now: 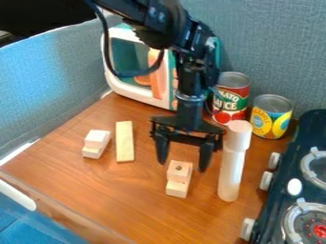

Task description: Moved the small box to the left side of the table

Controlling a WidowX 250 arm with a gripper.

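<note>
Next, the gripper grabs the small box's opposite sides to move the small box off the lower block to the table's other side.
The black gripper (183,164) hangs down over the middle of the table, open, with its two fingers spread wide. Between and just below its fingertips in the view stands a small pale wooden box shape (178,179), a cube-like top with a dark round spot over a lower block. The fingers do not look closed on it; whether they hang above it or beside it, I cannot tell. A similar small wooden piece (96,144) lies at the left of the table (127,195), well away from the gripper.
A flat wooden plank (125,141) lies between the two wooden pieces. Right of the gripper stands a white cylinder (232,164). Behind are a tomato can (231,97), a yellow-labelled can (271,116) and a toy microwave (137,66). A dark stove (299,181) borders the right side.
</note>
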